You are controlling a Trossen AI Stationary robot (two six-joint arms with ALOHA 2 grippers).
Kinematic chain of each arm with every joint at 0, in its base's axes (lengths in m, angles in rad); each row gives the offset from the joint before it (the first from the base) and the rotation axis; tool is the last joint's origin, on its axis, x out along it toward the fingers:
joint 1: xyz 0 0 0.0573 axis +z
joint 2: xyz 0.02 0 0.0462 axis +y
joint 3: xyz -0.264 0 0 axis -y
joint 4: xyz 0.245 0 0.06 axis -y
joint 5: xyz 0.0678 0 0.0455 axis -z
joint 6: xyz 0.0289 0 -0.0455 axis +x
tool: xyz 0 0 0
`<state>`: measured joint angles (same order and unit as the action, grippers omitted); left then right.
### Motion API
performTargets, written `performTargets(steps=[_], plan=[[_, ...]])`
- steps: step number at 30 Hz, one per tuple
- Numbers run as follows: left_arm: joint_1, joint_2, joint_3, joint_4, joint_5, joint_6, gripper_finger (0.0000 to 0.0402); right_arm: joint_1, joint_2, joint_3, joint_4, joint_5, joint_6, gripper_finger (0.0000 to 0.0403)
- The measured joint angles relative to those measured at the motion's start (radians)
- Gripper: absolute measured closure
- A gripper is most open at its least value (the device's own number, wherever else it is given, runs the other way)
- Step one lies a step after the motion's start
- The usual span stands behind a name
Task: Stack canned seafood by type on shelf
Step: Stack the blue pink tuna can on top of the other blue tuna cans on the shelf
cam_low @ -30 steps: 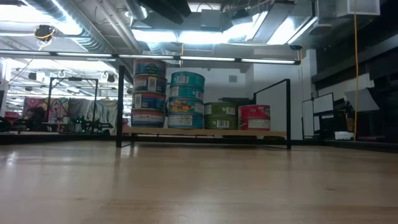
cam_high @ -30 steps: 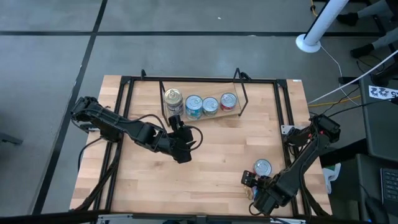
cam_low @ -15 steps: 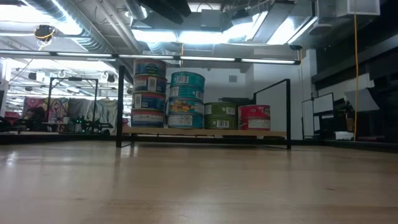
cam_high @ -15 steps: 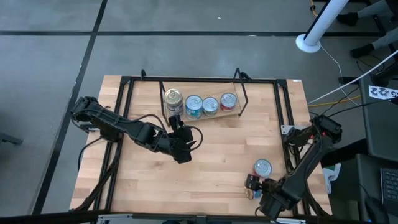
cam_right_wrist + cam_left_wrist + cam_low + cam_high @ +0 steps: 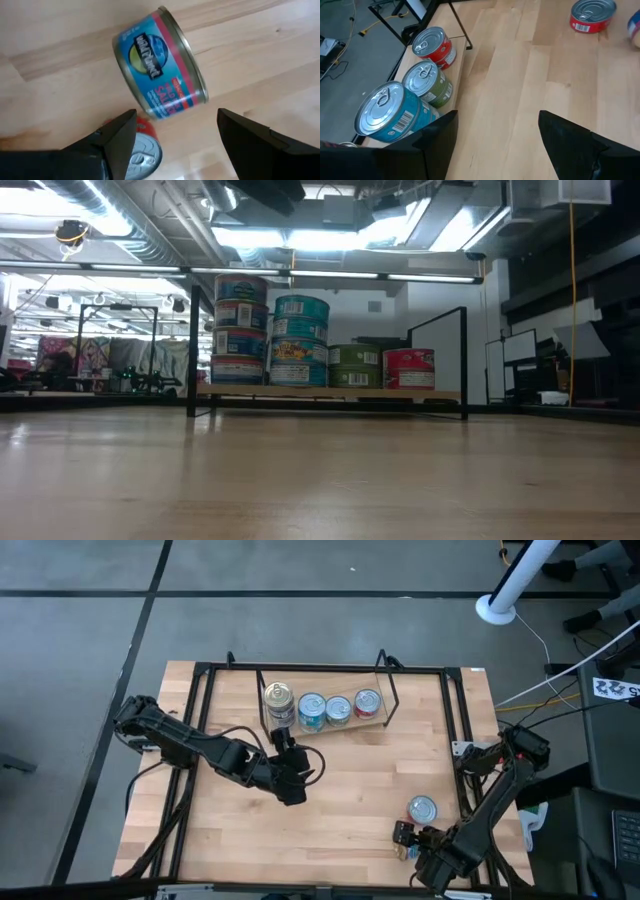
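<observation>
The right gripper grabs the blue-and-red tin by its two rimmed ends next, to stack it by type.
The shelf (image 5: 377, 726) stands at the table's far middle. On it are a tall stack of blue tins (image 5: 240, 330), a shorter teal stack (image 5: 300, 340), two stacked green tins (image 5: 355, 367) and two stacked red tins (image 5: 408, 367). My left gripper (image 5: 293, 780) hovers open over the bare table just in front of the shelf. At the near right, my right gripper (image 5: 175, 150) hangs open, pointing down over a blue-and-red tin (image 5: 160, 65) that lies on its side. Beside that tin a red tin (image 5: 423, 809) stands upright.
Black rails (image 5: 200, 740) frame the wooden tabletop on its left, right and far sides. A wide stretch of bare wood (image 5: 350, 780) lies between the shelf and the two loose tins. Cables and a white pole base (image 5: 497, 608) are on the floor beyond the table.
</observation>
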<state>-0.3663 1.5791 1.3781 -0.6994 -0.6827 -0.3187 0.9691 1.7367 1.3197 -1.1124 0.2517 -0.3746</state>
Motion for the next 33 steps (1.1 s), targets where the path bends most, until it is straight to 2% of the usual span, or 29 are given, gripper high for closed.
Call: performTargets(steps=[22,33], plan=[[-0.020,0.000,0.000,0.000,0.000,0.000,0.0130,-0.001,0.000,-0.027,0.079,-0.008,0.003,0.0127],[-0.020,0.000,0.000,0.000,0.000,0.000,0.0130,-0.001,0.002,-0.099,0.180,0.025,0.002,0.0127]])
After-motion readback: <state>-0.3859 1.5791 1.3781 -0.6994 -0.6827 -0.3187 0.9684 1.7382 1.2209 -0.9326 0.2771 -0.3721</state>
